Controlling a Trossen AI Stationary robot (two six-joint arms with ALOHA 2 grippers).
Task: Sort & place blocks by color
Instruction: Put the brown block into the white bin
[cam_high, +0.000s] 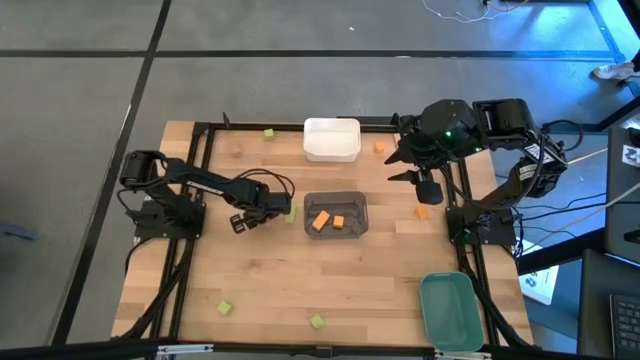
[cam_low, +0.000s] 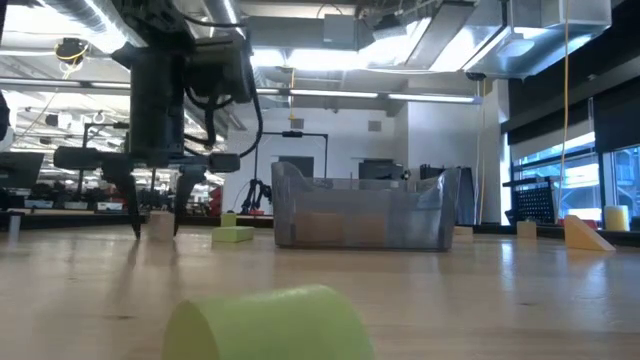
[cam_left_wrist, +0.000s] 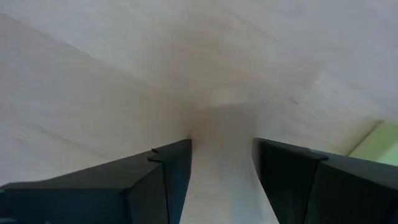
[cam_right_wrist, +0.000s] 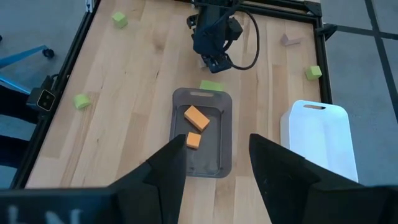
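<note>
My left gripper will next pick up the pale tan block by its long sides, to sort it into the white bin (cam_high: 332, 140).
My left gripper (cam_high: 243, 219) points down at the table, left of the dark grey bin (cam_high: 336, 214). It is open, with a pale tan block (cam_low: 160, 225) on the table between its fingertips. The low view shows a gap on each side of the block, which also shows in the left wrist view (cam_left_wrist: 222, 115). Two orange blocks (cam_high: 327, 221) lie in the grey bin. A light green block (cam_high: 291, 214) lies just left of the bin. My right gripper (cam_high: 417, 166) is open and empty, high above the table's far right.
A white bin (cam_high: 331, 140) stands at the far middle and a green bin (cam_high: 448, 310) at the near right corner. Loose green blocks (cam_high: 268, 133) (cam_high: 225, 308) (cam_high: 317, 321) and orange blocks (cam_high: 380, 147) (cam_high: 422, 211) lie scattered on the wood.
</note>
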